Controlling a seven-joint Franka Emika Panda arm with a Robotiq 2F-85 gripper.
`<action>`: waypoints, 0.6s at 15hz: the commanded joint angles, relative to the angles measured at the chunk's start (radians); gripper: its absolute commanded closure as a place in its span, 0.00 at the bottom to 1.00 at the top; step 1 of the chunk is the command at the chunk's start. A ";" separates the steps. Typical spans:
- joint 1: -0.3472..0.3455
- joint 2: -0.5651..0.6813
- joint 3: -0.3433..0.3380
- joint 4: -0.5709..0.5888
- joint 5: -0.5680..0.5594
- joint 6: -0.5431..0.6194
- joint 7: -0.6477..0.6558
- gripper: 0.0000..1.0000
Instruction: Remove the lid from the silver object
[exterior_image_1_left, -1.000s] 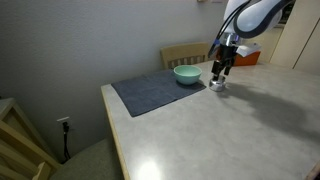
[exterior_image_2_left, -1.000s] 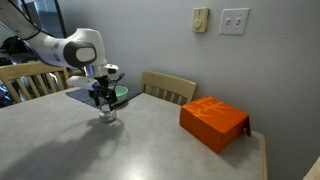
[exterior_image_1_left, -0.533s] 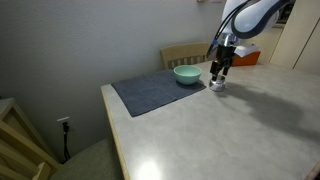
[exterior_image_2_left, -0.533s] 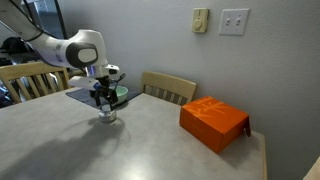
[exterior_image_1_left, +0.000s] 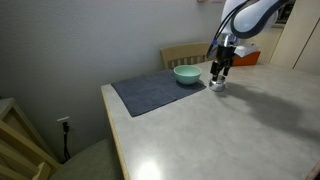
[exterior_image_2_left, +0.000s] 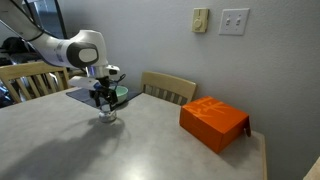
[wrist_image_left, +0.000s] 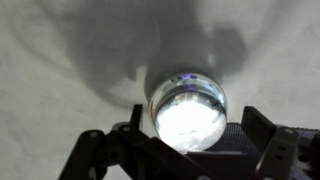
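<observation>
My gripper is ready to close on the lid. Its fingers reach down to the lid's rim on both sides, level with the top of the pot.
The silver object is a small shiny metal pot on the pale table, just right of the teal bowl; it also shows in an exterior view. Its round silver lid sits on top and fills the middle of the wrist view, glaring bright. My gripper points straight down over the pot, with one finger on each side of the lid. A small gap shows beside the right finger, so the jaws look open around the lid. The gripper shows in both exterior views. The pot's inside is hidden.
A teal bowl stands on a dark grey mat close to the pot. An orange box lies further along the table. Wooden chairs stand at the table's far edge. The table's corner edge is near the mat.
</observation>
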 joint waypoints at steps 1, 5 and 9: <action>-0.014 0.020 0.010 0.030 0.009 -0.034 -0.024 0.00; -0.015 0.027 0.010 0.035 0.010 -0.033 -0.025 0.00; -0.014 0.031 0.010 0.038 0.010 -0.033 -0.025 0.12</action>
